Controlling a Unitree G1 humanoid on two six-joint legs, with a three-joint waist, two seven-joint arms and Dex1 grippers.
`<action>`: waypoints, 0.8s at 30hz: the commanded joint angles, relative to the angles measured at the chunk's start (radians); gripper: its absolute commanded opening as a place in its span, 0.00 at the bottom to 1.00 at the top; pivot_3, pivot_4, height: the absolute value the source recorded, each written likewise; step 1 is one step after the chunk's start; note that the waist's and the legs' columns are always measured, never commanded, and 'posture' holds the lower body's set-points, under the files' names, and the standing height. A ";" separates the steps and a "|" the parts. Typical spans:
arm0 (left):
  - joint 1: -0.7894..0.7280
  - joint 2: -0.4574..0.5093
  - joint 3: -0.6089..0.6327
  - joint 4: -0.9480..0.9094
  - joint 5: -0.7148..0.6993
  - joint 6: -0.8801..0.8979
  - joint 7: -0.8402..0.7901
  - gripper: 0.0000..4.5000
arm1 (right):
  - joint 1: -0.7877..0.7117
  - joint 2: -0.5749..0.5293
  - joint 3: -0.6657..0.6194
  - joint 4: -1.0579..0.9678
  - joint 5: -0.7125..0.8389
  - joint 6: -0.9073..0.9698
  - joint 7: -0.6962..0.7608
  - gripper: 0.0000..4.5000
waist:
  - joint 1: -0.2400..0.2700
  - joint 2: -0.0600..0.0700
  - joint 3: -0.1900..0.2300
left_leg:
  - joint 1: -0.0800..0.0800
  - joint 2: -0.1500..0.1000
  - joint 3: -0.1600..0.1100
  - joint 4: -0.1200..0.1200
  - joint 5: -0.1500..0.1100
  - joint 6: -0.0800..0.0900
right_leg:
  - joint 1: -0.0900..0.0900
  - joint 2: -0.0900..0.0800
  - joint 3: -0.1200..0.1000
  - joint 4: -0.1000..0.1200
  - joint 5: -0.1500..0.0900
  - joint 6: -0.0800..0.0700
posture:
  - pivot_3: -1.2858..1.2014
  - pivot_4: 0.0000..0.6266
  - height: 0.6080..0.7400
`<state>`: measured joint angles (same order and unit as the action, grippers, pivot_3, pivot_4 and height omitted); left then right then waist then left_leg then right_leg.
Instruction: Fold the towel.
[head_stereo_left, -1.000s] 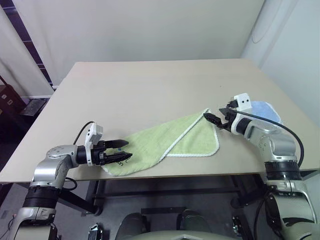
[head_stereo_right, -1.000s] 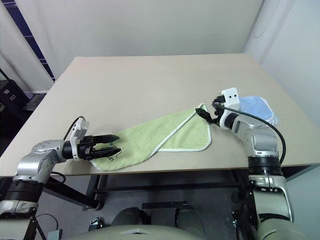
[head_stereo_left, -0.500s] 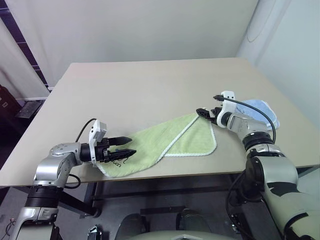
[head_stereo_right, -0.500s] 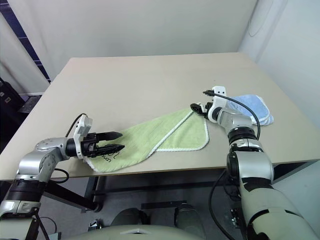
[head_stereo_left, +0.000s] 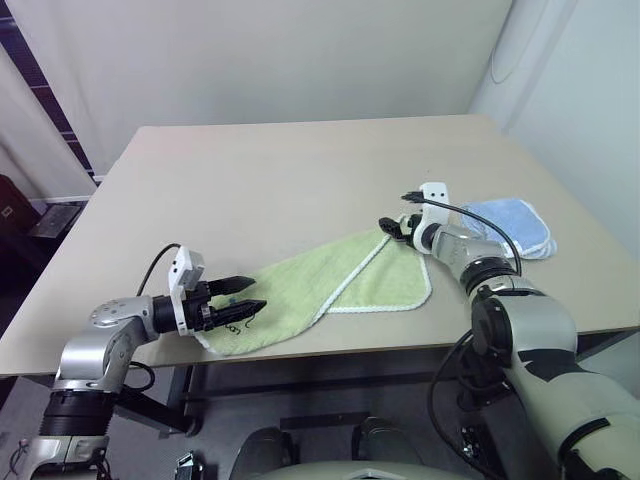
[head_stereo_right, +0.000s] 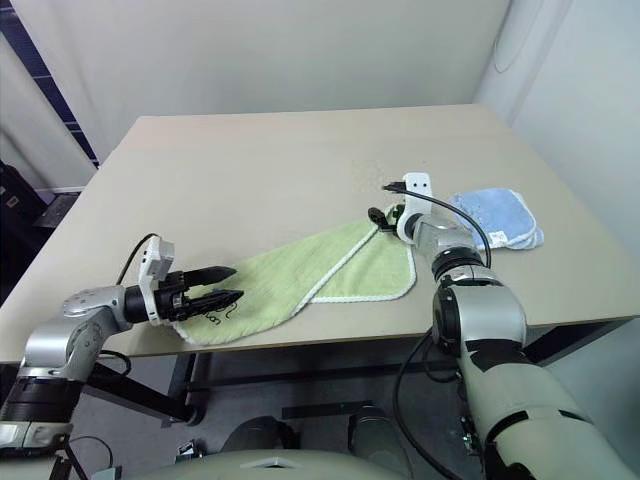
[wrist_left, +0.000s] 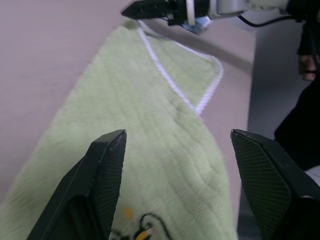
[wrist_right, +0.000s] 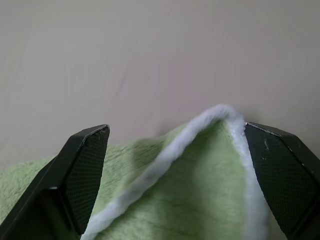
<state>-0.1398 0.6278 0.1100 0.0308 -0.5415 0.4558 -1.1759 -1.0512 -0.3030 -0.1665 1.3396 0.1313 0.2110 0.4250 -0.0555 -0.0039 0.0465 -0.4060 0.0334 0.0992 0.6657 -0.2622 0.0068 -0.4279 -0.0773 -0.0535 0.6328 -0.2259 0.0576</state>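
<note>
I should next grab the towel by its white-edged far corner (head_stereo_left: 389, 237) with my right gripper, as that corner peaks up while the rest of the cloth lies flat.
The towel (head_stereo_left: 318, 284) is a long light-green cloth with white edging, lying slantwise near the table's front edge. Its near end, with a small dark drawing (wrist_left: 135, 227), lies under my left gripper (head_stereo_left: 252, 296). That gripper is open, its two fingers (wrist_left: 102, 170) spread above the cloth with nothing pinched. My right gripper (head_stereo_left: 384, 225) is open at the towel's far corner (wrist_right: 220, 111), and the white-edged tip sits between its spread fingers (wrist_right: 82, 165). From the left wrist view the right gripper (wrist_left: 135, 9) shows at the cloth's far end.
A smaller light-blue cloth (head_stereo_left: 510, 222) lies on the tan table (head_stereo_left: 300, 170) to the right of my right arm. A dark cable (head_stereo_left: 470, 215) loops over that wrist. The table's front edge runs just beneath the towel's near end.
My right gripper has moved left and forward, down onto the towel's far corner, staying open. The left gripper has barely moved. The view itself has shifted a little.
</note>
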 joint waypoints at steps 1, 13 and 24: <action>0.029 0.018 0.051 -0.048 -0.019 -0.031 0.005 0.78 | -0.038 0.009 -0.007 0.002 -0.031 -0.033 -0.038 1.00 | -0.003 0.000 0.000 | 0.000 0.000 0.000 0.000 0.000 0.000 | 0.000 0.000 0.000 0.000 0.000 0.000 | 0.52 0.00 1.00; 0.112 0.039 0.113 -0.077 -0.029 -0.056 0.023 0.78 | -0.028 0.001 -0.040 0.015 -0.075 -0.047 -0.128 1.00 | -0.014 0.000 0.000 | 0.000 0.000 0.000 0.000 0.000 0.000 | 0.000 0.000 0.000 0.000 0.000 -0.001 | 0.52 0.00 1.00; 0.098 0.043 0.122 -0.074 -0.035 -0.050 0.024 0.78 | -0.022 0.029 -0.042 0.020 -0.112 -0.027 -0.144 0.38 | -0.014 0.000 0.000 | 0.000 0.000 0.000 0.000 0.000 0.000 | 0.000 0.000 0.000 0.000 0.000 -0.001 | 0.52 0.00 1.00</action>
<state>-0.0255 0.6560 0.2104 -0.0201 -0.5585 0.4203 -1.1516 -1.0513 -0.2748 -0.2043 1.3616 0.0294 0.1902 0.2895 -0.0698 -0.0034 0.0466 -0.4057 0.0336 0.0992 0.6656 -0.2622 0.0066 -0.4278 -0.0776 -0.0534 0.6329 -0.2261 0.0571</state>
